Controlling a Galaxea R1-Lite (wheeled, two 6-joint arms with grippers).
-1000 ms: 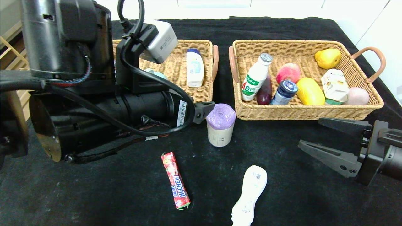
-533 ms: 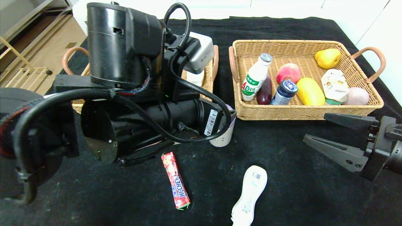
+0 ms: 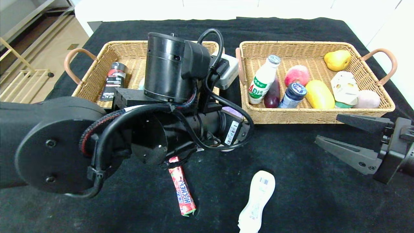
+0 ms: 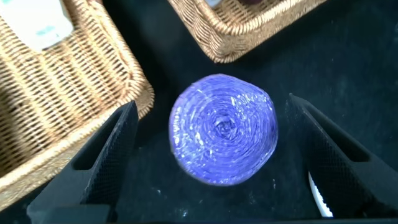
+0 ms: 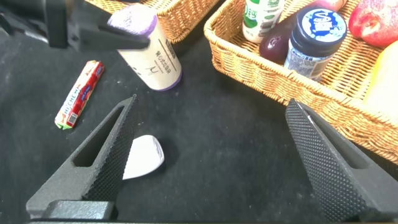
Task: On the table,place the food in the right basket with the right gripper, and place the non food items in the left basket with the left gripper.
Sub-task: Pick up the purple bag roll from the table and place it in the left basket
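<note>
I should lower my left gripper first and then close it. Its fingers are above the roll's purple top (image 4: 223, 129), so they would miss if I closed now.
The beige roll with a purple top (image 4: 224, 137) stands upright on the black table (image 3: 307, 194), just in front of the gap between the two baskets. My left gripper (image 4: 211, 102) hangs over it, open, one finger on each side and neither touching. In the head view my left arm covers most of the roll (image 3: 231, 111). The red Hi-Chew stick (image 3: 182, 189) and the slim white bottle (image 3: 257, 200) lie near the front. My right gripper (image 3: 327, 128) hovers open and empty in front of the right basket (image 3: 323, 117), which holds the milk bottle (image 3: 262, 81), jar (image 3: 293, 94) and carton (image 3: 344, 87).
The left basket (image 3: 97, 64) holds a dark can (image 3: 111, 81) and a white bottle (image 4: 40, 25). Several fruits, among them a pear (image 3: 337, 60) and a peach (image 3: 297, 75), fill the right basket. My left arm hides the left basket's right half.
My left arm has swung to the right and down over the roll, uncovering the left basket's left half. The right gripper has drifted slightly to the right, still open.
</note>
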